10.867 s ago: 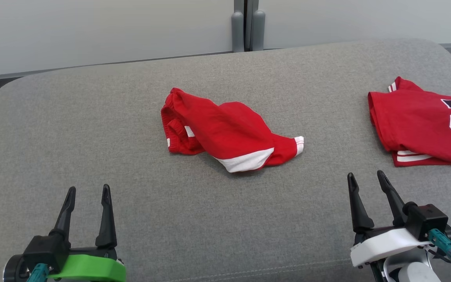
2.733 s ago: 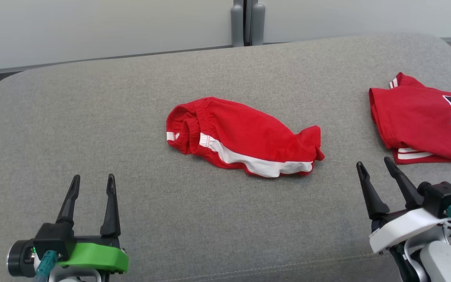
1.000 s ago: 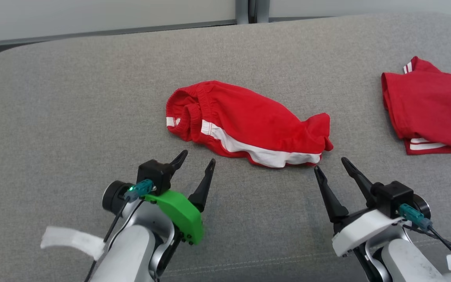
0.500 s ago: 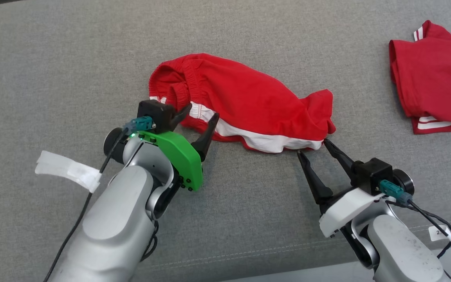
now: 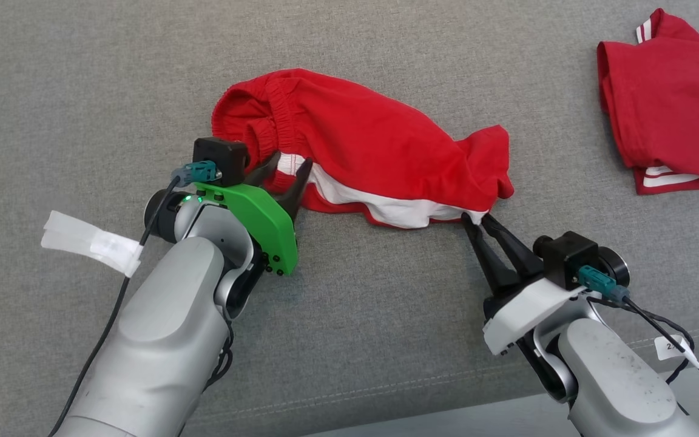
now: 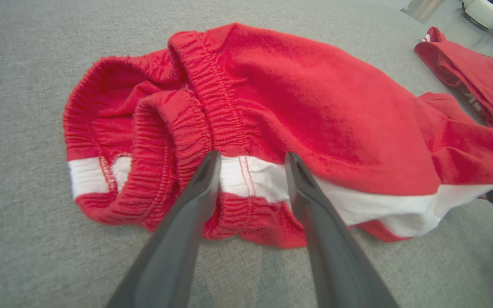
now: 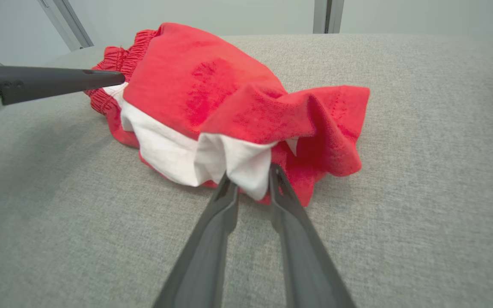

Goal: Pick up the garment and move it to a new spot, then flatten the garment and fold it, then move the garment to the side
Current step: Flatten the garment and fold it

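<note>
My left gripper grabs the garment's waistband at the white stripe next, where the waistband's gathered edge bunches up between slack folds of cloth.
The garment is a pair of red shorts with a white side stripe, lying crumpled on the grey cushion. My left gripper is open, its two fingers straddling the elastic waistband end at the white stripe. At the other end, my right gripper has closed its fingers around the white hem corner, with cloth pinched between the tips. The garment bunches up just beyond that pinch. One finger of the left gripper reaches in from the left of the right wrist view.
A second red jersey with white trim lies flat at the far right of the cushion. The cushion's front edge runs along the bottom right, just behind my right arm.
Both arms have reached forward to the shorts. The left fingers have come down over the waistband. The right fingers have narrowed onto the white hem corner. The head camera has tilted downward.
</note>
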